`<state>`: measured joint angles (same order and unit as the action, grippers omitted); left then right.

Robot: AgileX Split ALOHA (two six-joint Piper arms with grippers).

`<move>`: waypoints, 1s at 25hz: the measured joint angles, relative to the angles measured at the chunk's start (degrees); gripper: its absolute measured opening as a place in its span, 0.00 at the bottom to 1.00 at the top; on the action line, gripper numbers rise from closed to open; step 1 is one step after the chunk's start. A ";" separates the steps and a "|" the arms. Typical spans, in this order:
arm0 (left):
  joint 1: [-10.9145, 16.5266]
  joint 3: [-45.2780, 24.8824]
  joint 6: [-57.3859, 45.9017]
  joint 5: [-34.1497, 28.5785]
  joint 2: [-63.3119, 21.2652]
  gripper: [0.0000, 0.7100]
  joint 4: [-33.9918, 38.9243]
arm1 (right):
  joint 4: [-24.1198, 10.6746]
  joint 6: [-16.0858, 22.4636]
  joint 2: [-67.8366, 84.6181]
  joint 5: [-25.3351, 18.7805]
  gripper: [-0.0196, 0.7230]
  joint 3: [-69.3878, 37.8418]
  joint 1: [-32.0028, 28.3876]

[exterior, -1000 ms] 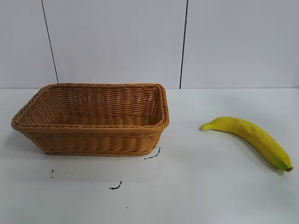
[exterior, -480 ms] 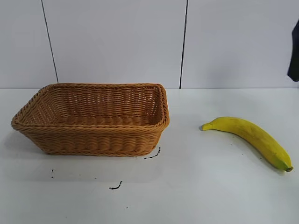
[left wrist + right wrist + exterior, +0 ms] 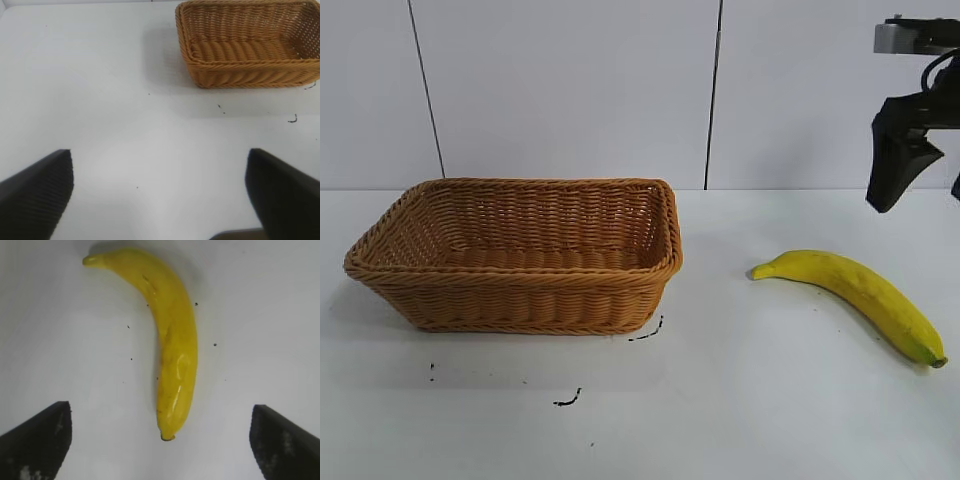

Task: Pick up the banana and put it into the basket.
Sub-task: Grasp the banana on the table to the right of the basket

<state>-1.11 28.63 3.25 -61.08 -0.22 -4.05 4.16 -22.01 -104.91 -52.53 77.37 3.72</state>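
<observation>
My right gripper will next grab the long, curved banana (image 3: 860, 290) around its thick middle, keeping it balanced.
The banana (image 3: 860, 290) lies on the white table at the right, curved, its dark end toward the front right. The empty wicker basket (image 3: 520, 300) stands at the left. My right gripper (image 3: 916, 198) hangs open high above the banana, partly cut off by the picture's right edge. In the right wrist view the banana (image 3: 175, 340) lies below and lengthwise between the wide-open fingers of the right gripper (image 3: 160, 440), well apart from them. My left gripper (image 3: 160, 190) is open and empty over bare table, with the basket (image 3: 250, 75) farther off.
Small black marks (image 3: 568, 400) dot the table in front of the basket. A white panelled wall (image 3: 570, 90) stands behind the table. Bare tabletop (image 3: 720, 300) lies between the basket and the banana.
My right gripper has come into the exterior view from the upper right and now hangs above the banana. The banana and the basket have not moved.
</observation>
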 joint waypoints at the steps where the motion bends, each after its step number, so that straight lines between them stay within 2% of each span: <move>1: 0.00 0.00 0.00 0.00 0.00 0.98 0.00 | -0.14 0.06 -0.41 0.18 0.91 0.00 0.00; 5: 0.00 0.00 0.00 0.00 0.00 0.98 0.00 | -0.70 0.18 -2.62 2.02 0.91 0.00 0.00; 12: 0.00 0.00 0.00 0.00 0.00 0.98 0.00 | -1.73 2.80 -8.18 7.86 0.89 0.00 0.00; 25: 0.00 0.00 0.00 -0.02 0.00 0.98 0.00 | -1.77 4.23 -17.45 12.65 0.88 0.00 0.00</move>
<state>-1.11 28.63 3.25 -61.10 -0.22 -4.05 2.39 -17.77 -122.36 -39.89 77.37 3.72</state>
